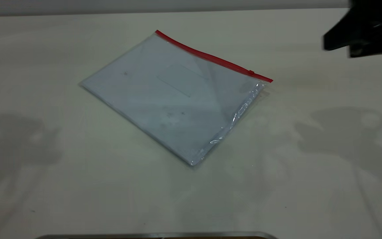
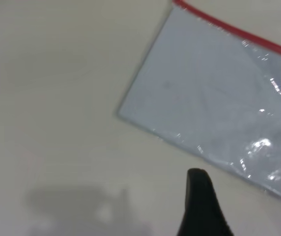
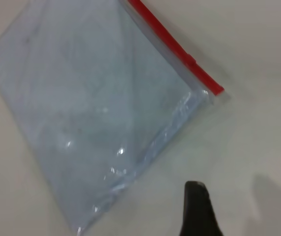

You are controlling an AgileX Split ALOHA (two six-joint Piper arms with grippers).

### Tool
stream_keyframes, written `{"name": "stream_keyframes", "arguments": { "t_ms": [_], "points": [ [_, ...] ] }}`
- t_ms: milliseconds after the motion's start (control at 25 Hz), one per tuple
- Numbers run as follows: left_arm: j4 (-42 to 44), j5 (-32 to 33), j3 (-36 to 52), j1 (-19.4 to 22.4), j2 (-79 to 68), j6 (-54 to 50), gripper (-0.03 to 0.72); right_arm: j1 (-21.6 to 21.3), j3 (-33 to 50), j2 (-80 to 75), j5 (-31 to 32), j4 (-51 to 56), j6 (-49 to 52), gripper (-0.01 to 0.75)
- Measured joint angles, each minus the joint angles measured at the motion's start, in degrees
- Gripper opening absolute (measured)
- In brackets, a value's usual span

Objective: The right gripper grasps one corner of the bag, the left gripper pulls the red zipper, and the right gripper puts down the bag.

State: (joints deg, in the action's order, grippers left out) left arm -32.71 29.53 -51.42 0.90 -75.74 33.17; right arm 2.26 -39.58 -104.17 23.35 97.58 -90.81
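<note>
The bag should be grabbed by its clear plastic corner [image 1: 261,85] with my right gripper. The red slider tab [image 1: 251,73] then stays free to pull.
The bag [image 1: 174,99] lies flat on the pale table, a clear pouch with white sheets inside. The red zipper [image 1: 211,57] runs along its far long edge, and its slider tab [image 1: 251,72] sits close to the right-hand corner of the bag [image 1: 270,80]. My right gripper [image 1: 327,41] hangs above the table at the far right, well apart from that corner. In the right wrist view its black tip [image 3: 195,186] is over bare table near the corner [image 3: 218,91]. The left gripper [image 2: 198,173] appears only in its wrist view, above bare table beside the bag's [image 2: 214,98] near edge.
A grey metal edge [image 1: 158,235] runs along the front of the table [image 1: 45,186]. Arm shadows fall on the table at the left and right. Bare tabletop surrounds the bag on every side.
</note>
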Motion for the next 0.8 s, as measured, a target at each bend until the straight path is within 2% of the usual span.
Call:
{"name": "stream_keyframes", "arguments": {
  "t_ms": [120,280,400,560,800],
  "points": [
    [-3.45,-0.16,-1.37,0.0,-2.17,2.8,0.534,0.0,-5.56,-9.98,3.7,3.66,-5.96,0.534],
    [-6.26,-0.49,-2.04,0.0,-3.9,5.24,0.534,0.0,-13.78,-21.78,9.06,4.26,-7.36,0.534],
    [-6.46,-0.6,-2.04,0.0,-4.36,5.6,0.534,0.0,-19.45,-28.41,10.51,4.44,-7.56,0.534],
    [-6.51,-0.77,-2.04,0.0,-4.47,5.67,0.534,0.0,-24.91,-34.15,11.85,4.65,-7.74,0.534],
    [-6.53,-0.83,-2.04,0.0,-4.47,5.71,0.534,0.46,-29.71,-38.95,18.04,4.77,-7.24,0.534]
  ]
}}
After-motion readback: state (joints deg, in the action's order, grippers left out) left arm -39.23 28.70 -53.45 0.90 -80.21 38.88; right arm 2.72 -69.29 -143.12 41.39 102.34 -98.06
